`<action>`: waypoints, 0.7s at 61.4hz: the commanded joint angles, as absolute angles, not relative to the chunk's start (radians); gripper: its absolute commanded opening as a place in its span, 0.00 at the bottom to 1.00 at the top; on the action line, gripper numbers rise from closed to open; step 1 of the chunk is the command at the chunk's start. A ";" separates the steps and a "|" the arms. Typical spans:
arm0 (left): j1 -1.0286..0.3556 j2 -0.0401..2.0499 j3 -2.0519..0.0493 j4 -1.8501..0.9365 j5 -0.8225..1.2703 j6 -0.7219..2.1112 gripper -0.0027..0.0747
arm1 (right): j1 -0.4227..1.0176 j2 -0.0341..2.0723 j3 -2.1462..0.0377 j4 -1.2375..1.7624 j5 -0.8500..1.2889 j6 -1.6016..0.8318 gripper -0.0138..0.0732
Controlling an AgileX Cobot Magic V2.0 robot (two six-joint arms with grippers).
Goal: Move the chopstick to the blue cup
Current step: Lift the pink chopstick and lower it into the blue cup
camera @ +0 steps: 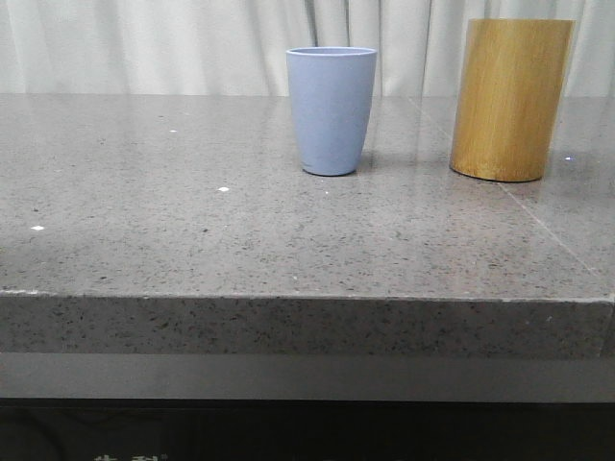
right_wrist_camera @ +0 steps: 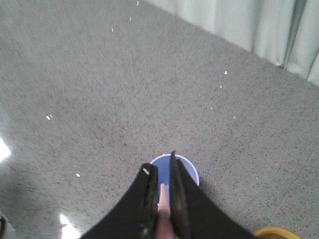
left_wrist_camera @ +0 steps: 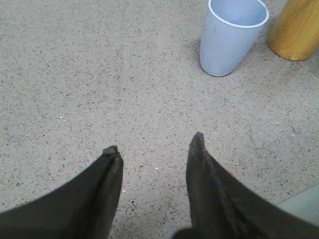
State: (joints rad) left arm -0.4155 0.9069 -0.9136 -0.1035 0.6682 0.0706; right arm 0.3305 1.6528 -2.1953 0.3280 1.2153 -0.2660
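The pink chopstick's tip (right_wrist_camera: pixel 163 187) hangs above the blue cup's opening (right_wrist_camera: pixel 185 170) and would drop if released now. My right gripper lowers the chopstick, before letting go.
The blue cup (camera: pixel 332 110) stands upright on the grey stone table (camera: pixel 192 230), mid-back. In the right wrist view my right gripper (right_wrist_camera: pixel 160 167) hangs straight above the blue cup (right_wrist_camera: pixel 191 169) and is shut on the pale pink chopstick (right_wrist_camera: pixel 163 199), whose tip points down at the cup's mouth. How high the tip is over the rim I cannot tell. My left gripper (left_wrist_camera: pixel 154 143) is open over bare table with nothing between its fingers; the blue cup (left_wrist_camera: pixel 232 37) stands well beyond it.
A taller yellow-brown bamboo holder (camera: pixel 509 96) stands to the right of the cup, also seen as the holder (left_wrist_camera: pixel 296 30) and as a rim edge (right_wrist_camera: pixel 271 233). White curtains (camera: pixel 144 43) hang behind. The table's front edge (camera: pixel 288 296) is near.
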 commanded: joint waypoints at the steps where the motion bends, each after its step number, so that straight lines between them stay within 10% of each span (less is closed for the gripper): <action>1: -0.414 0.896 -0.942 -0.119 0.601 0.071 0.44 | 0.374 1.665 -2.218 0.247 1.115 -0.278 0.09; 29: -0.414 0.896 -0.942 -0.121 0.601 0.071 0.44 | 0.384 1.865 -2.218 0.250 1.076 -0.277 0.10; 43: -0.414 0.896 -0.942 -0.123 0.612 0.071 0.44 | 0.384 1.890 -2.218 0.252 1.080 -0.277 0.37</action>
